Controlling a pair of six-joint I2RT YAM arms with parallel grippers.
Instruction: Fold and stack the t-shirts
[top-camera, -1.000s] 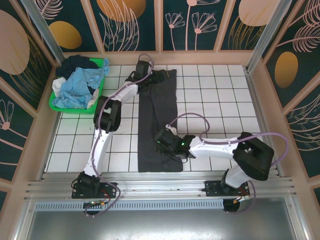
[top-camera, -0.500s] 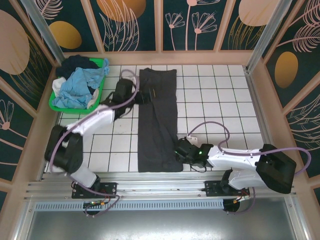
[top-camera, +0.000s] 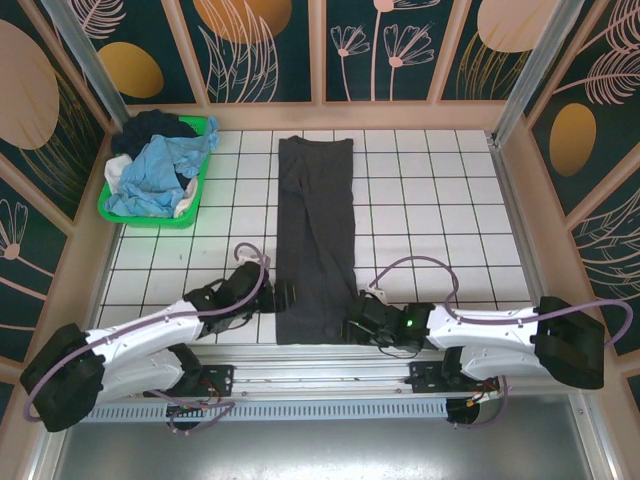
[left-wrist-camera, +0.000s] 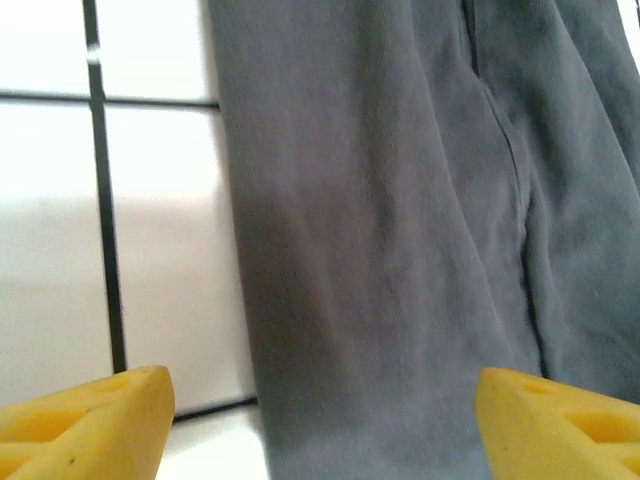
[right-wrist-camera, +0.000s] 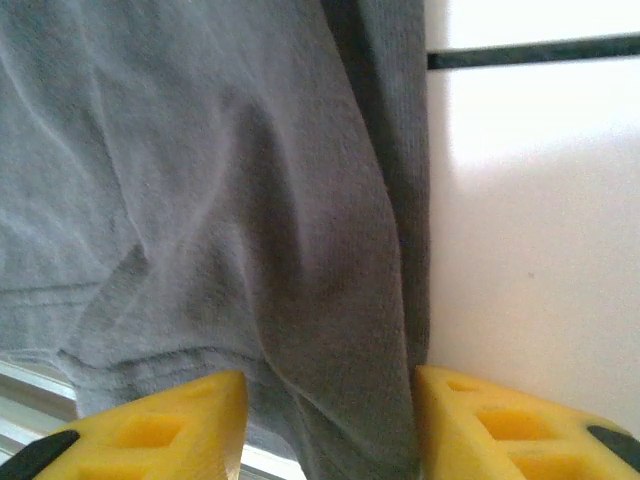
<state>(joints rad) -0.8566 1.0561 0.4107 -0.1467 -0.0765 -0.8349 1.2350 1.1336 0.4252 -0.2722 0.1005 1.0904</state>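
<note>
My right gripper picks up the charcoal-grey t-shirt (top-camera: 316, 235) by its near corner (top-camera: 349, 334) next. That lets me fold the t-shirt's near end over the folded t-shirt.
The charcoal-grey t-shirt (top-camera: 316, 235) lies folded into a long narrow strip that runs from the far side of the table to its near edge. My left gripper (top-camera: 283, 298) is low at the strip's near left edge. In the left wrist view its jaws (left-wrist-camera: 320, 428) stand wide open over the cloth (left-wrist-camera: 400, 220). My right gripper (top-camera: 350, 328) sits at the near right corner. It is open (right-wrist-camera: 330, 432), and its yellow fingertips (right-wrist-camera: 500, 425) straddle the shirt's folded right edge (right-wrist-camera: 330, 250). Light blue, dark navy and white t-shirts (top-camera: 150, 170) are piled in the basket.
The bright green basket (top-camera: 205, 135) stands at the far left corner. The white tiled table (top-camera: 440, 200) is ringed by wooden walls. A metal rail (top-camera: 330, 375) runs along the near edge, just below the shirt's hem.
My left arm has swung back from the shirt's far end to its near left edge, and its jaws have narrowed a little. My right gripper slid from the strip's middle to the near right corner.
</note>
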